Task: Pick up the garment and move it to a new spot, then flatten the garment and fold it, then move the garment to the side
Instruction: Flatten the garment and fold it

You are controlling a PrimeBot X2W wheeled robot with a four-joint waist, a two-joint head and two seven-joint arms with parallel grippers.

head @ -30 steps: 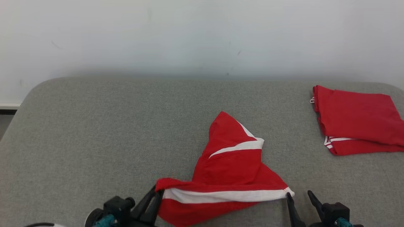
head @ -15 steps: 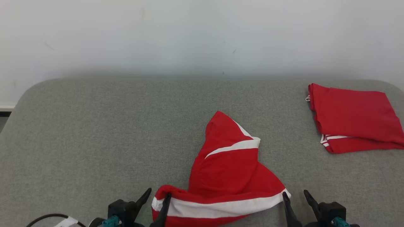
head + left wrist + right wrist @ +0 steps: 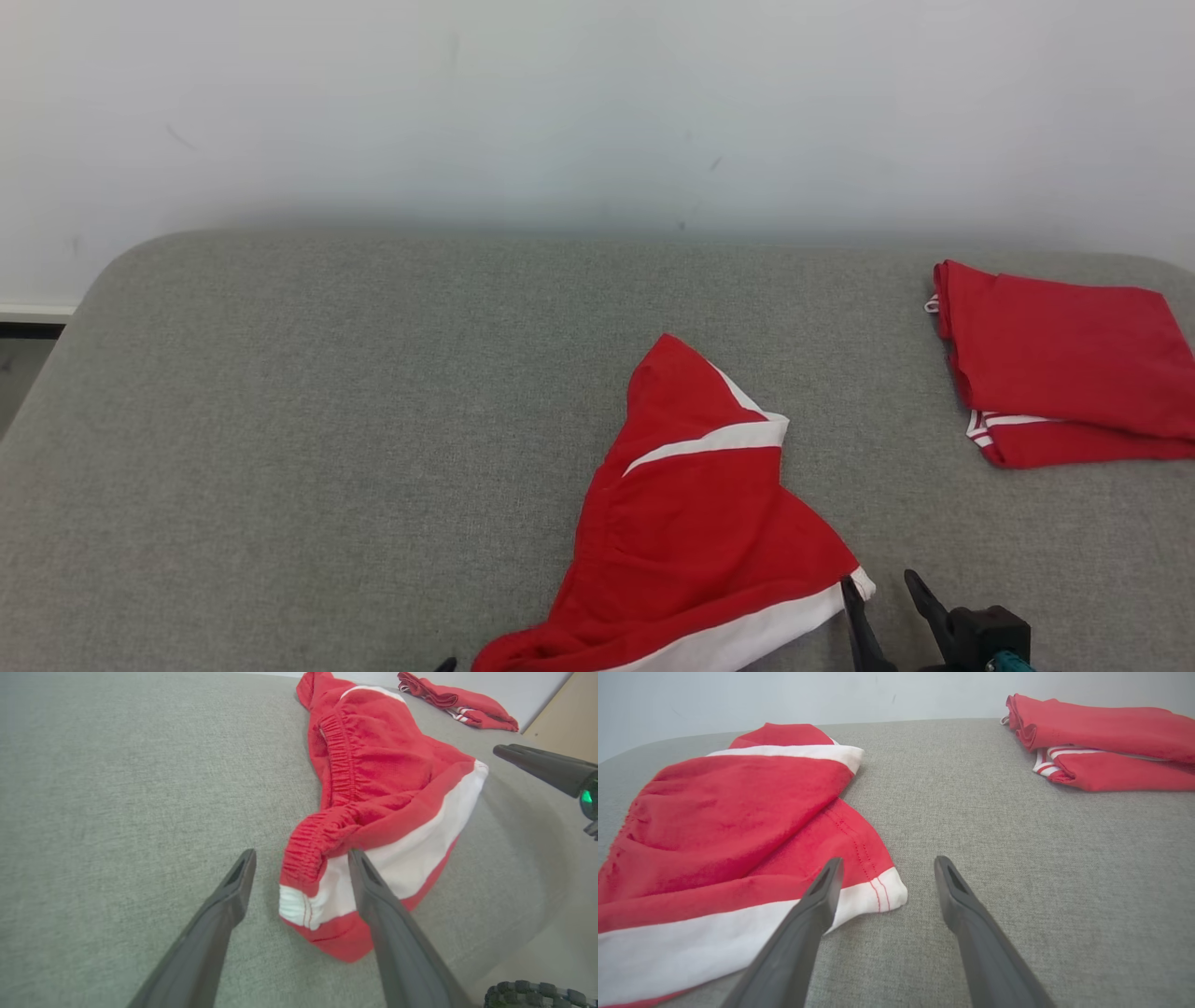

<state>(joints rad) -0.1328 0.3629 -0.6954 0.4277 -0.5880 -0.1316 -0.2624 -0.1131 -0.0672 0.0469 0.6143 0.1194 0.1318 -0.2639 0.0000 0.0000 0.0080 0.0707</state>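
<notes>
My right gripper should next grab the garment's white-edged hem corner (image 3: pixel 862 583). That corner sticks out in a thin tip while the crumpled red cloth (image 3: pixel 695 526) lies loose.
The garment (image 3: pixel 691 504) is a pair of red shorts with white bands, lying crumpled on the grey padded table (image 3: pixel 327 392) near its front edge. In the left wrist view my left gripper (image 3: pixel 302 854) is open, and the garment's (image 3: pixel 383 765) elastic waistband corner rests on the table between its fingers. My right gripper (image 3: pixel 878 581) stands open at the garment's right hem corner. In the right wrist view that white-edged corner of the garment (image 3: pixel 738 802) lies in the gap of the right gripper (image 3: pixel 888 861), with nothing gripped.
A second red garment (image 3: pixel 1064 364), folded, lies at the table's far right; it also shows as a folded red garment (image 3: pixel 1101 737) in the right wrist view. A pale wall rises behind the table. The table's rounded left corner (image 3: pixel 103 271) drops off to the floor.
My left gripper has opened and let go of the waistband corner, which has dropped onto the table. The left gripper has drawn back to the bottom edge of the head view. The right gripper stays open.
</notes>
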